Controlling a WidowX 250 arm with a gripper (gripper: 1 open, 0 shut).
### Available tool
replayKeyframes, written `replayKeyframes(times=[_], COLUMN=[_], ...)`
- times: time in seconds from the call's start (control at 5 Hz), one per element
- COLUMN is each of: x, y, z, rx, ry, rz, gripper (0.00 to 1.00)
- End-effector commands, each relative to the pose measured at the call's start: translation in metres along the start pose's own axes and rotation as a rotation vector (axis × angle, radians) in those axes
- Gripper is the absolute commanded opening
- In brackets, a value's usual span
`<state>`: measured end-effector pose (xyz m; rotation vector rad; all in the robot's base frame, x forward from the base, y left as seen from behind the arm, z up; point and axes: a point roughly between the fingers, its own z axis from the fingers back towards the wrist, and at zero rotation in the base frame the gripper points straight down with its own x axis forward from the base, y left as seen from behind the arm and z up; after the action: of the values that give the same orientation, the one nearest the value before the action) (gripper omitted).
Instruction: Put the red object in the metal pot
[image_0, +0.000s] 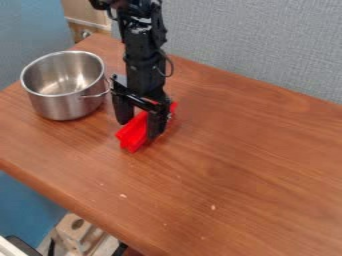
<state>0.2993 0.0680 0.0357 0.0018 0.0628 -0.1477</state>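
Observation:
The red bar needs to go in the metal pot (62, 84). My gripper should grab the red bar by its middle (146, 126).
The red object (134, 135) is a glossy red bar lying on the wooden table, right of the pot. My gripper (142, 119) points straight down over the bar's far end, open, with its black fingers (120, 104) low on either side of the bar. I cannot tell whether they touch it. The metal pot (62, 84) stands upright and empty at the table's left, its small handle facing the gripper. The bar's middle is hidden behind the fingers.
The wooden table (227, 160) stretches to the right and toward the front. Its front edge runs diagonally at the lower left. A grey wall rises behind the arm (140, 45).

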Motion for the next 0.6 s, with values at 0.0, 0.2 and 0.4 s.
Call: replayKeyframes(times=[0.0,0.2,0.4], x=[0.0035,0.0042,0.0046], y=[0.0016,0.0002,-0.0013], z=[0.0067,0.0050,0.0034], rx=[0.016,0.019,0.023], ry=[-0.032,-0.033,-0.032], rz=[-0.017,-0.023,-0.029], gripper=[1.00,1.00,1.00])
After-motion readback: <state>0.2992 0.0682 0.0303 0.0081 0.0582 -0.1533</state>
